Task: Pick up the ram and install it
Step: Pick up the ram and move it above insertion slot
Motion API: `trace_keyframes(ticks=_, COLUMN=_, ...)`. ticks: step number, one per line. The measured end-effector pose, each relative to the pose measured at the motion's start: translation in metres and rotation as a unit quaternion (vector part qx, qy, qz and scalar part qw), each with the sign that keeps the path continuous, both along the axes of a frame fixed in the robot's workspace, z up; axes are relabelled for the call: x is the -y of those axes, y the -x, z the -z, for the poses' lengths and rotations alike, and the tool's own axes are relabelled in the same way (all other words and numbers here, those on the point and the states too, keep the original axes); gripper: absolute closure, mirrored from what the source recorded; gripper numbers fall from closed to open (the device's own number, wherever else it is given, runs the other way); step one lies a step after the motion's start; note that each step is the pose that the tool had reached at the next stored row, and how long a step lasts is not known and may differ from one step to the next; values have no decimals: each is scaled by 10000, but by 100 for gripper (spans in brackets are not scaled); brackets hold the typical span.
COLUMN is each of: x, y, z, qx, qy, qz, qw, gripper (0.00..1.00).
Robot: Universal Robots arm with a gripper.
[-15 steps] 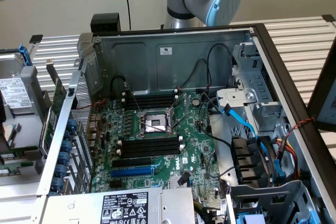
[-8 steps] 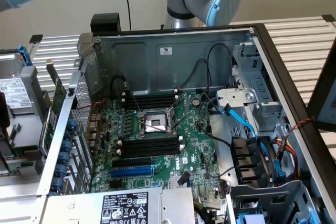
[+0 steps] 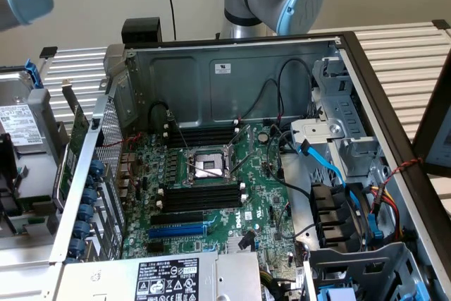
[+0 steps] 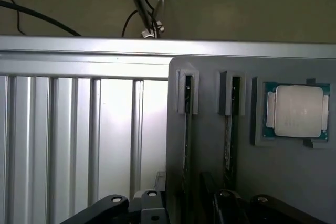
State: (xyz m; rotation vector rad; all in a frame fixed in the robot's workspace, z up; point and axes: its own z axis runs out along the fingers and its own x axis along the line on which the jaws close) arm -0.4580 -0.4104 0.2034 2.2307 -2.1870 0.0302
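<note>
I should pinch the ram stick next at the bare middle of its long top edge, because the grey holder block (image 4: 195, 92) is tight around the stick's end.
Two ram sticks stand on edge in the slots of a grey holder (image 4: 210, 77); I see them from above as thin dark strips, one (image 4: 186, 140) nearer the holder's edge and the other (image 4: 229, 140) beside it. My gripper (image 4: 186, 208) hangs above the holder, open, with its dark fingers (image 4: 149, 203) on either side of the first stick's line and apart from it. In the exterior view the open computer case shows the green motherboard (image 3: 261, 174) with long black empty memory slots (image 3: 201, 199) near the processor socket (image 3: 209, 165).
A processor chip (image 4: 296, 111) lies in a recess of the holder beside the sticks. Ribbed metal table surface (image 4: 79, 140) lies next to the holder. In the case are blue and black cables (image 3: 331, 174), a drive cage (image 3: 338, 103) and a power supply (image 3: 165, 280). A green card with a bracket (image 3: 76, 139) leans outside the case.
</note>
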Motion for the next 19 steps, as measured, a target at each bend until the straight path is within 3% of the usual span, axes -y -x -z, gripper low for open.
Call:
trace_keyframes(ticks=5, x=0, y=0, z=37, qx=1, qy=0, qz=0, qw=10000, gripper=63)
trace_keyframes(ticks=8, x=-1, y=1, z=54, qx=3, qy=0, qz=0, qw=10000, gripper=82)
trace_keyframes(ticks=10, x=0, y=0, z=40, qx=6, qy=0, qz=0, qw=10000, gripper=87)
trace_keyframes(ticks=19, x=0, y=0, z=-365, qx=7, qy=0, qz=-1, qw=10000, gripper=87)
